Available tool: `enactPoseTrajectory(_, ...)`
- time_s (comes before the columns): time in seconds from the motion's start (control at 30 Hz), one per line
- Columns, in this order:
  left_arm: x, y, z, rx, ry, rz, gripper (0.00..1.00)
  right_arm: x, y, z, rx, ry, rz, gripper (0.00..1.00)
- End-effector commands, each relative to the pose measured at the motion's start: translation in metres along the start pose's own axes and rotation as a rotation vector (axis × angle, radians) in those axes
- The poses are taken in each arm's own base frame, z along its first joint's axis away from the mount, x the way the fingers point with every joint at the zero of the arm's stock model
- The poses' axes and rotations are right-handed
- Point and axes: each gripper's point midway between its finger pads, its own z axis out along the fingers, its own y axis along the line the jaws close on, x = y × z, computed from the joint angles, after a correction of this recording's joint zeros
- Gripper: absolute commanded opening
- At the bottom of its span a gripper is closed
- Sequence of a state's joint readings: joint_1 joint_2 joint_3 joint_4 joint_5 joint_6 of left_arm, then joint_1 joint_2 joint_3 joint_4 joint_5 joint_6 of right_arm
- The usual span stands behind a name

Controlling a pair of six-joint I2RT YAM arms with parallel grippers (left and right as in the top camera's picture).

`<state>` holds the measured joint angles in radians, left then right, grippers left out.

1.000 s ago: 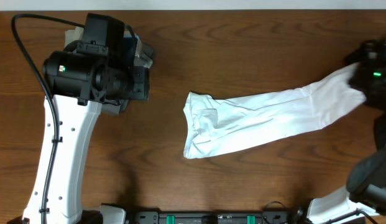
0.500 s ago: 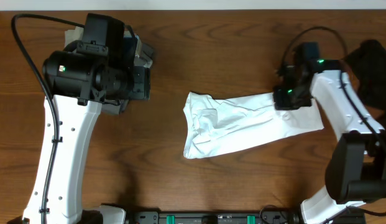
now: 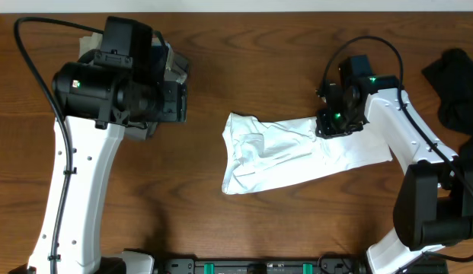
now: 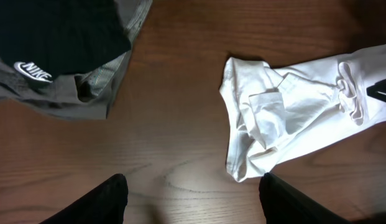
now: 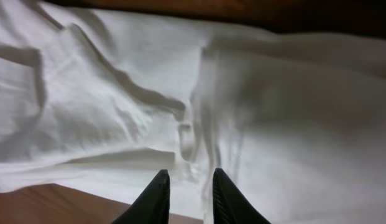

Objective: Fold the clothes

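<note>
I will fold the crumpled end of the white garment (image 3: 270, 156) over the rest of the garment. My left gripper will first grab the garment by that end, opposite the doubled-back part, as the next move.
A white garment (image 3: 270, 156) lies crumpled across the table's middle, its right part doubled back on itself. It also shows in the left wrist view (image 4: 286, 118) and fills the right wrist view (image 5: 118, 93). My right gripper (image 3: 333, 122) sits low over the garment's upper middle. Its fingers (image 5: 189, 186) are nearly closed with a ridge of white cloth between them. My left gripper (image 4: 193, 199) is wide open and empty, held above bare wood left of the garment. In the overhead view the left arm (image 3: 156, 95) hides its fingers.
A pile of grey and black clothes with a Nike logo (image 4: 56, 50) lies at the back left, partly under the left arm (image 3: 174, 67). A black garment (image 3: 457, 76) lies at the far right edge. The table is dark wood (image 3: 259, 61).
My right gripper has moved from the far right edge leftward with the white garment's end, laying it over the middle. The garment now spans less of the table. The left arm has not moved.
</note>
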<state>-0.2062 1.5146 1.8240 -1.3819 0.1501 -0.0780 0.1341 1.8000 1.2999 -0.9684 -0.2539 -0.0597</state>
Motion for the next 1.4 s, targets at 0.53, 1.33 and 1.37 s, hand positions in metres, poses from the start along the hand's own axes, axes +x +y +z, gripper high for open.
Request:
enactPoseTrajectory(0.53,0.085,-0.066,0.174,0.555,0.270,-0.237,0.81,-0.022,-0.067,-0.046,-0.211,-0.198,0.499,0.28)
enactPoseTrajectory(1.33,0.126,-0.133,0.257,0.597,0.413,-0.239,0.40,-0.023,-0.076,-0.048,-0.200,-0.222,0.467,0.27)
enactPoseTrajectory(1.37,0.124,-0.133,0.257,0.606,0.398,-0.220,0.28,-0.024,-0.076,-0.049,-0.199,-0.224,0.466,0.27)
